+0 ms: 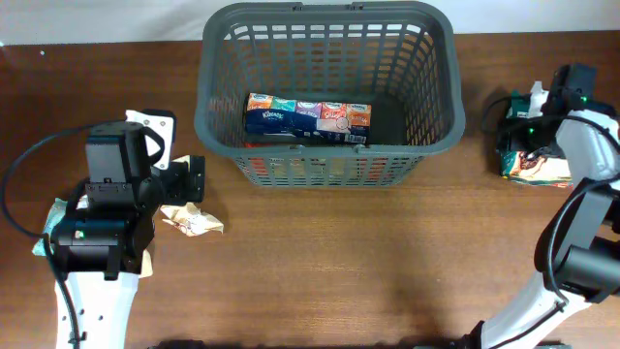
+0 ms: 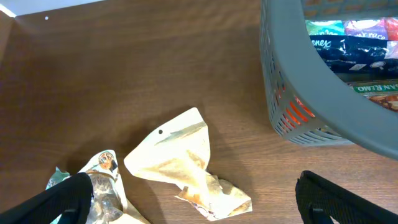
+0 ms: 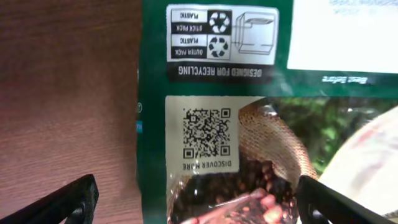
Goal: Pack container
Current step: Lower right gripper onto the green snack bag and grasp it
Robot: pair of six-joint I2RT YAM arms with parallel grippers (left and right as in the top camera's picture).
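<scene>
My right gripper's fingers are still above the green packet's QR panel (image 3: 203,135) in the right wrist view, so it lowers next, and it is too early to close on the green packet.
The dark grey basket (image 1: 327,145) stands at the back middle of the table and holds a Kleenex pack (image 1: 305,117); its corner shows in the left wrist view (image 2: 323,81). My left gripper (image 1: 192,180) is open high above a crumpled cream packet (image 1: 191,220), which lies between the fingers in the left wrist view (image 2: 186,168). Another packet (image 2: 102,186) lies under the left finger. My right gripper (image 1: 528,126) is open over a green packet (image 1: 536,167) at the right edge; the right wrist view shows that packet's back with a QR code (image 3: 214,124) between the fingers (image 3: 198,208).
A flat snack packet (image 1: 53,228) lies partly under the left arm. The table's far edge meets a white surface behind the basket. Bare wood lies between the basket and the front edge (image 1: 368,262).
</scene>
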